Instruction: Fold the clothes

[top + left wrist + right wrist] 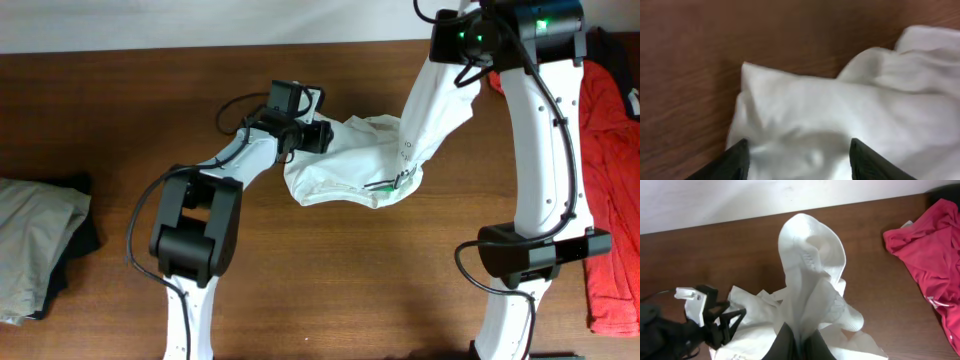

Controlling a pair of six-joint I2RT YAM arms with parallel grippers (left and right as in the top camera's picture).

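Observation:
My left gripper grabs the white T-shirt by its edge corner (328, 125) (768, 101) next, away from my right gripper's hold, to spread the T-shirt for folding.
The white T-shirt (345, 165) lies bunched at the table's middle, with a small dark-and-green print (400, 181) on its right edge. My right gripper (462, 68) is shut on a fold of the shirt (807, 265) and holds it lifted, so a strip of fabric hangs down to the pile. In the right wrist view its fingers (800, 342) pinch the cloth. My left gripper (316, 136) is open at the shirt's left edge. In the left wrist view its fingers (800, 157) straddle the white fabric (840, 110) without closing on it.
A red garment (610, 170) lies at the table's right edge and also shows in the right wrist view (932, 245). A beige-grey folded garment (35, 235) sits on dark cloth at the left edge. Bare wood table (120, 110) surrounds the shirt.

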